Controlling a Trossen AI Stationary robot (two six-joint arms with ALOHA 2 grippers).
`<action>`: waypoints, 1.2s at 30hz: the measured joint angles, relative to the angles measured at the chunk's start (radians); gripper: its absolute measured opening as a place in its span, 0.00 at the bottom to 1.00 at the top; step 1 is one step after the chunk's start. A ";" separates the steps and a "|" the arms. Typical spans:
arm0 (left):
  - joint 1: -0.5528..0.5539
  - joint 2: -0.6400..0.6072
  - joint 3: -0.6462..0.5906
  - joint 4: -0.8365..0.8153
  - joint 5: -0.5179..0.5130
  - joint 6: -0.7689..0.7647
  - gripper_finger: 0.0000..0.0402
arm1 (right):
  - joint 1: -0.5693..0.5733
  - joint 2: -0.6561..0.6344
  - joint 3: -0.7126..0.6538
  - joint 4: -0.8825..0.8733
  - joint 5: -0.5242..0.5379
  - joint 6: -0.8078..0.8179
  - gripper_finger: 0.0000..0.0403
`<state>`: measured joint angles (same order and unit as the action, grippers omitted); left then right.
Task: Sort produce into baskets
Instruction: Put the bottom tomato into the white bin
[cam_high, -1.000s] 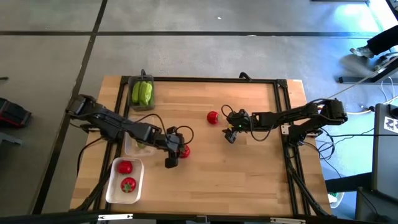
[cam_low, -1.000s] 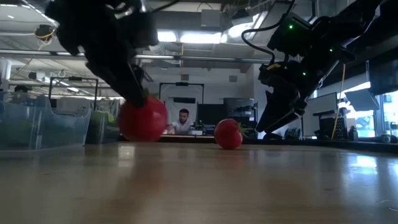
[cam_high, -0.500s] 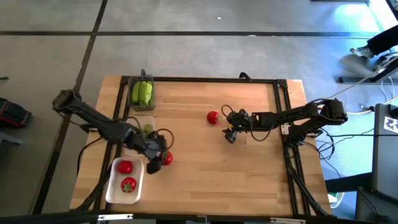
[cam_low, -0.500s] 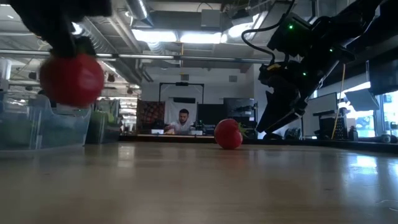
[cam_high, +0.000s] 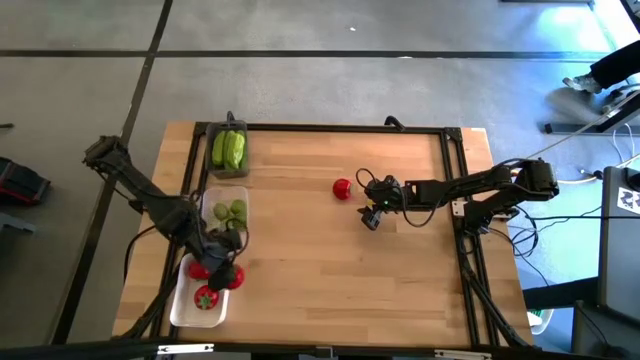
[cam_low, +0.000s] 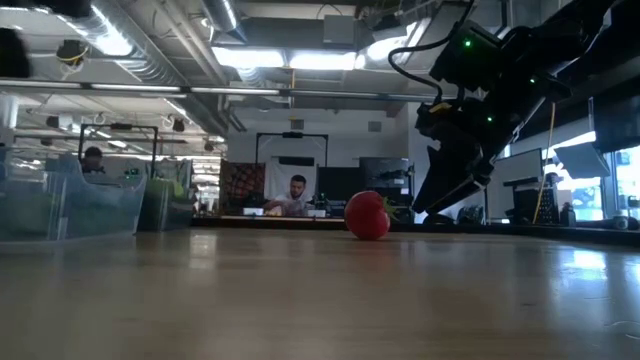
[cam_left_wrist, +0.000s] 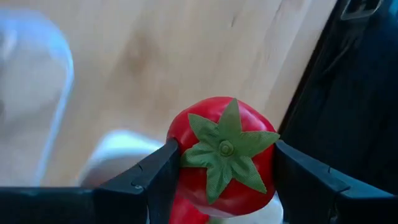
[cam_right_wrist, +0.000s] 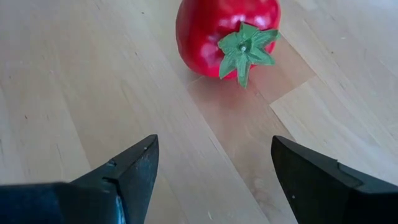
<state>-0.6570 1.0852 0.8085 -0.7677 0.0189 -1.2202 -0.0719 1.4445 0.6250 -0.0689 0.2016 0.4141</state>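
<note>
My left gripper stays closed for now, since the held tomato (cam_left_wrist: 225, 149) hangs above and beyond the white tray's rim (cam_left_wrist: 121, 138) in the left wrist view. If it opened now, the tomato would miss, so I should first lower it about 5 cm and move it about 5 cm across, over the white tray.
My left gripper (cam_high: 230, 276) is shut on a small red tomato (cam_left_wrist: 224, 155) with a green top, above the right rim of the white tray (cam_high: 178, 300). Two more red tomatoes (cam_high: 201, 268) lie in that tray. My right gripper (cam_high: 368, 213) is open and empty, low over the table's right half. Another red tomato (cam_high: 342, 187) rests on the wood just beyond its fingertips, and it also shows in the right wrist view (cam_right_wrist: 227, 31) and the low view (cam_low: 367, 215). The clear tray (cam_high: 214, 232) holds round green fruits (cam_high: 232, 211). The dark grey tray (cam_high: 212, 168) holds light-green cucumbers (cam_high: 228, 150). My left gripper pinches the tomato by two opposite sides of its round body (cam_left_wrist: 180, 146) between its two fingers (cam_left_wrist: 152, 180). The green top faces back toward the wrist. The tomato is lifted clear, over the white tray's right rim.
The three trays stand in a row along the table's left side. A dark frame (cam_high: 330, 128) runs around the tabletop's edges. Bare wood (cam_high: 330, 270) lies between the two arms. A person (cam_low: 294, 193) sits in the room beyond the table.
My left gripper has carried the tomato from the table's middle toward the left and near edges, rising out of the low view. It now holds the tomato over the white tray's right rim.
</note>
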 joint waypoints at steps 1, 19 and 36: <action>-0.016 0.000 0.000 -0.013 0.010 -0.033 0.56 | 0.000 0.000 0.000 0.001 0.000 0.000 0.72; -0.190 0.004 0.000 -0.219 -0.151 -0.263 0.56 | 0.000 0.000 0.000 0.000 0.013 0.000 0.72; -0.210 0.123 0.000 -0.220 -0.158 -0.206 0.56 | 0.000 0.000 0.000 0.000 0.016 0.000 0.72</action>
<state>-0.8673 1.2080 0.8089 -0.9878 -0.1390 -1.4261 -0.0719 1.4445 0.6250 -0.0685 0.2176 0.4137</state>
